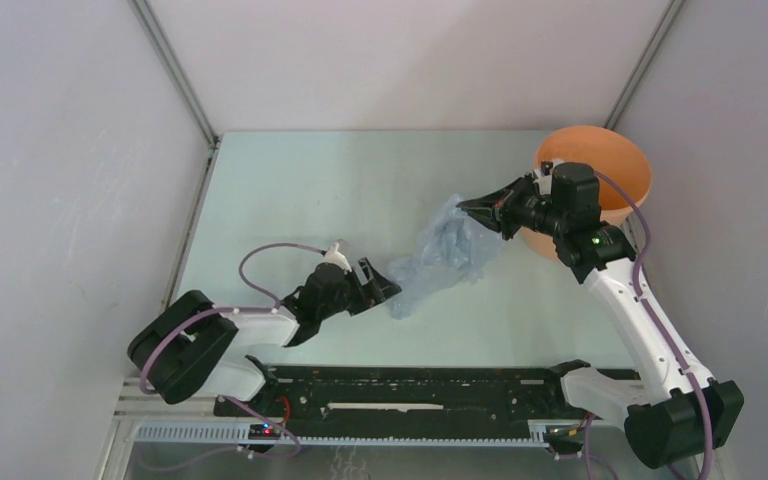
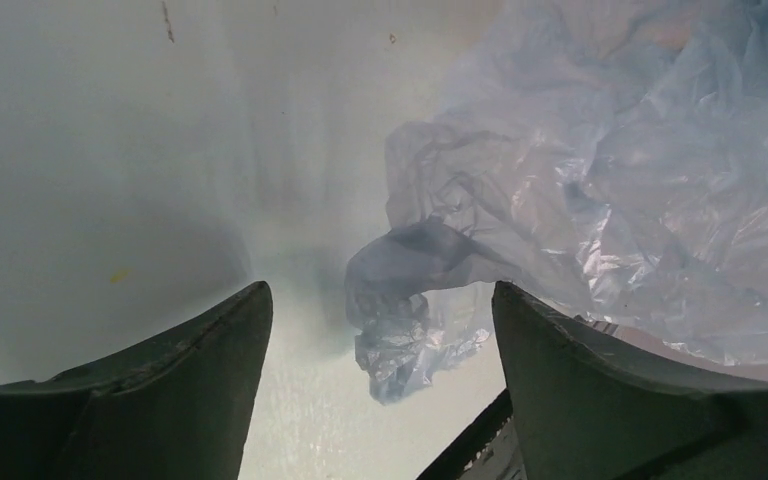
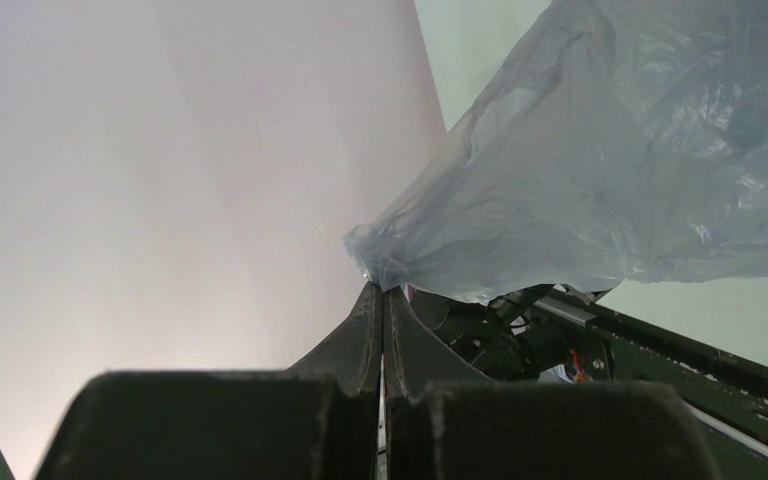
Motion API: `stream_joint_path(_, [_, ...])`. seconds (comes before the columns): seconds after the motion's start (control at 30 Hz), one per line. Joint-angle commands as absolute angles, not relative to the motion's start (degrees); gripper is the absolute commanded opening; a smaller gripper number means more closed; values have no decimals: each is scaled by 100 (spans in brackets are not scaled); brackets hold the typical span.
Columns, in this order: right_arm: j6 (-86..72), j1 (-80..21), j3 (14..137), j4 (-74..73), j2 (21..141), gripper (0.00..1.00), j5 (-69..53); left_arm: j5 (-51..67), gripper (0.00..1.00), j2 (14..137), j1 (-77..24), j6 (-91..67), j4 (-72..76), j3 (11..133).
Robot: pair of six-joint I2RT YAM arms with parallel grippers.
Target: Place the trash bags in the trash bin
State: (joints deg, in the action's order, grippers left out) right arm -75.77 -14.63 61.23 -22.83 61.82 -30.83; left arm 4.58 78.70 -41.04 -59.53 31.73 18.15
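My left gripper should close now. The trash bag has its narrow folded end between the open fingers, so my left gripper would hold the bag's tail.
The pale blue-grey trash bag lies crumpled on the table's middle, its upper end lifted. My right gripper is shut on that upper corner; the right wrist view shows the film pinched at the closed fingertips and hanging away from them. The orange trash bin stands at the far right, behind my right wrist. My left gripper is open and empty, low over the table at the bag's lower left end. The left wrist view shows the bag's tail ahead between the open fingers, not touched.
Grey walls close in the table on the left, back and right. The black base rail runs along the near edge. A purple cable loops over the left arm.
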Motion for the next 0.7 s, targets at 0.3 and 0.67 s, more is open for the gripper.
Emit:
stream_joint_path(0.3, [-7404,-1512,6140,-1822,6198,0,-3367,721,46,8234,-4145,-6062,4201,1843])
stream_joint_path(0.67, [-4371,-1603,6159,-3984,5960,31,-2904,310,0,6058,-3896,-5342,75,2654])
